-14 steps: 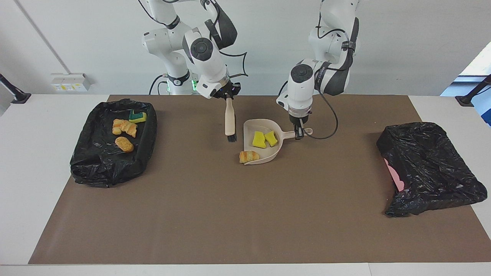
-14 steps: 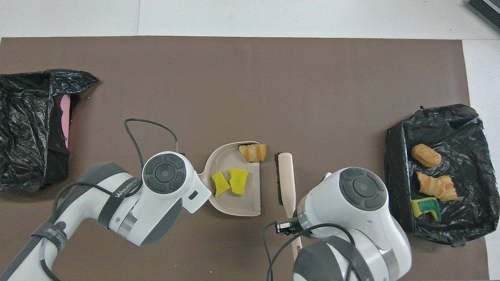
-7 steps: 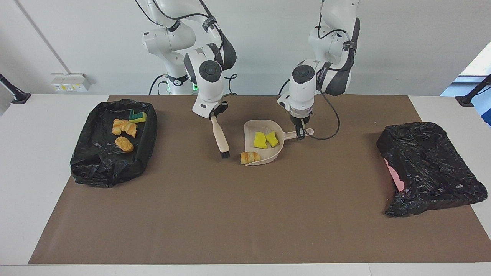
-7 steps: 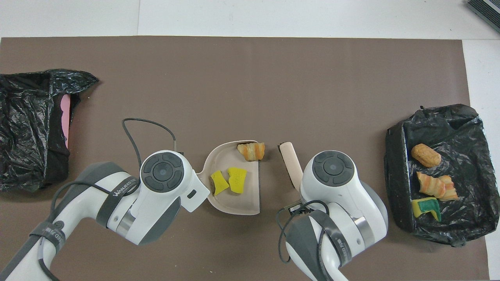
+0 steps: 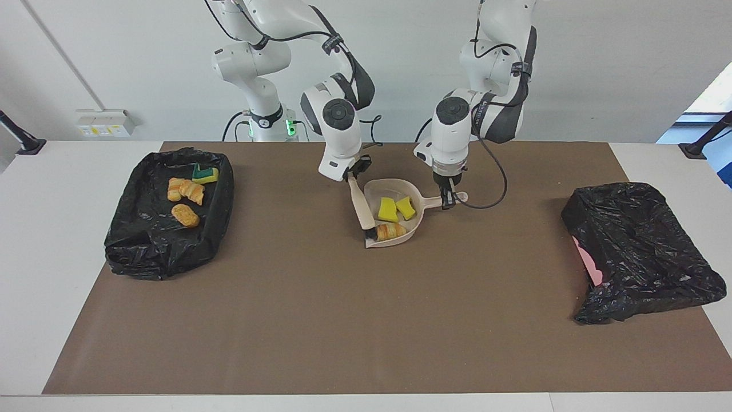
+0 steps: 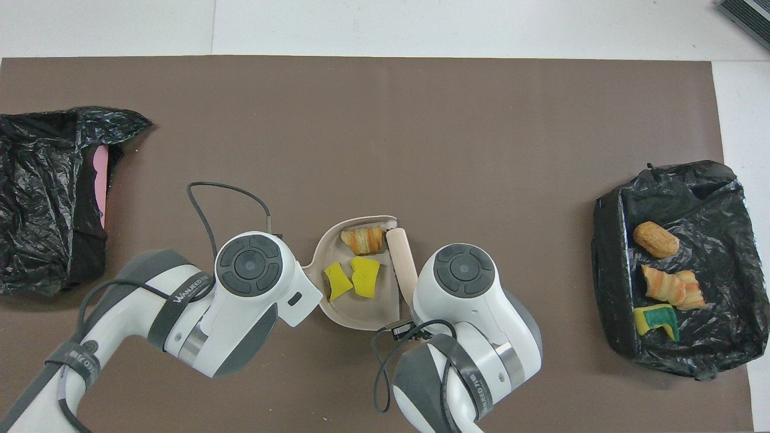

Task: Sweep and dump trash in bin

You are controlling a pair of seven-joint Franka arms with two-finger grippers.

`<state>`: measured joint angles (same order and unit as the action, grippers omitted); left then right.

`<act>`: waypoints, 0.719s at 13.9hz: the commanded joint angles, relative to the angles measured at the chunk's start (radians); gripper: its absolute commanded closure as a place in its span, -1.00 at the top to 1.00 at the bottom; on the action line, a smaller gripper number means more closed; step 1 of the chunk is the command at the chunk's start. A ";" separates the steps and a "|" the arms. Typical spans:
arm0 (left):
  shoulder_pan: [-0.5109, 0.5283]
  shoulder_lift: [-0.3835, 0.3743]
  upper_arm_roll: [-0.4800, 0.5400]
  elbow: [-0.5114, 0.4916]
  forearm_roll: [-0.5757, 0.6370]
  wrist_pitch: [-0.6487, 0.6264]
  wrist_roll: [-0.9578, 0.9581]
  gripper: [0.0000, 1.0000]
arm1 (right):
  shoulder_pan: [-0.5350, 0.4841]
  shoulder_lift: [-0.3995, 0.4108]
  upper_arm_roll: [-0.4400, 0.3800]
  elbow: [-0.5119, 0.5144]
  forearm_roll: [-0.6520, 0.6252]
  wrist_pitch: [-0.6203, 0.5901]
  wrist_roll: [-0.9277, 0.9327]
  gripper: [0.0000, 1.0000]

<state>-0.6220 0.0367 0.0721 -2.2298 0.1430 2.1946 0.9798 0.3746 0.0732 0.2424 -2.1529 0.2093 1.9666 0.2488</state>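
The brush (image 6: 401,263) slants over the dustpan's opening and would fall across the dustpan (image 6: 361,310) if I opened now, so my right gripper should first move it about 14 cm back toward my base and lower it about 3 cm to the mat.
A beige dustpan (image 5: 394,187) (image 6: 361,310) lies on the brown mat with its handle (image 5: 437,200) in my shut left gripper (image 5: 449,197). In the pan are two yellow sponge chunks (image 5: 388,210) (image 6: 338,282) and a striped pastry lump (image 5: 391,231) (image 6: 362,239). My right gripper (image 5: 355,170) is shut on the beige brush (image 5: 360,203) (image 6: 402,258), which slants down across the pan's mouth. Its black bristles (image 5: 370,234) touch the pastry. In the overhead view both wrists hide the fingers. The black-lined bin (image 5: 137,252) (image 6: 610,288) at the right arm's end holds several trash pieces (image 5: 186,191) (image 6: 665,287).
A second container wrapped in a black bag (image 5: 640,246) (image 6: 42,198), pink showing at its side, lies at the left arm's end of the mat. The left arm's cable (image 5: 494,183) loops beside the dustpan handle. A white table border surrounds the mat.
The right arm swung the brush from beside the dustpan to its mouth. The pastry lump went from the pan's lip to inside the pan. The left gripper and pan stayed put.
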 commanded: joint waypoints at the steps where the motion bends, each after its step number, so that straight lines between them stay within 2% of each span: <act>1: 0.014 -0.015 -0.003 -0.031 0.015 0.036 -0.004 -1.00 | -0.048 -0.143 -0.001 0.021 0.016 -0.200 0.058 -1.00; 2: 0.016 -0.014 -0.003 -0.030 0.015 0.036 -0.004 -1.00 | -0.060 -0.188 0.000 0.015 0.006 -0.265 0.114 -1.00; 4: 0.018 -0.005 -0.003 -0.019 0.015 0.036 -0.003 -1.00 | -0.049 -0.223 0.005 0.001 -0.001 -0.324 0.260 -1.00; 6: 0.028 0.002 -0.003 -0.005 0.015 0.036 0.011 -1.00 | -0.033 -0.256 0.009 -0.033 0.018 -0.321 0.343 -1.00; 8: 0.033 0.015 0.002 0.034 0.015 0.019 0.016 -1.00 | -0.026 -0.292 0.009 -0.093 0.042 -0.292 0.333 -1.00; 10: 0.091 0.003 0.002 0.076 0.015 0.007 0.031 -1.00 | -0.025 -0.325 0.009 -0.140 0.076 -0.258 0.325 -1.00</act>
<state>-0.5885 0.0410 0.0773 -2.2025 0.1431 2.2051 0.9814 0.3602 -0.1878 0.2474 -2.2194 0.2421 1.6635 0.5688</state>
